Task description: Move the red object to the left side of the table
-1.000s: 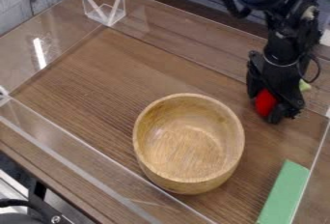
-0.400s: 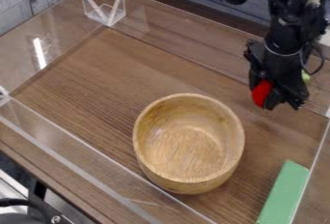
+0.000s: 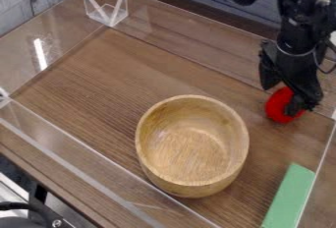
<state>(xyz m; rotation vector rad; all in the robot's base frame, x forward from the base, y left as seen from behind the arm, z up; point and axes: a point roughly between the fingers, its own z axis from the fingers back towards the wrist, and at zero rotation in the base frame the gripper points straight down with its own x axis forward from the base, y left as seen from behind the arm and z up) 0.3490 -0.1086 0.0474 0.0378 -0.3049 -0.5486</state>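
My gripper grabs the red object by its top next, to carry it to the left side of the table.
The red object, a small matte strawberry, lies on the dark wood table near its right edge. My gripper hangs directly over it on the black arm. Its jaws are open, with dark fingers standing on either side of the berry's top. The fingers partly hide the upper part of the red object. I cannot tell whether they touch it.
A large wooden bowl sits in the front middle of the table. A flat green block lies at the front right corner. Low clear acrylic walls edge the table, with a clear stand at the back left.
Half a second ago the jaws were closer around the red object, holding it slightly higher. Now they are wider and the red object sits lower and a little to the right.
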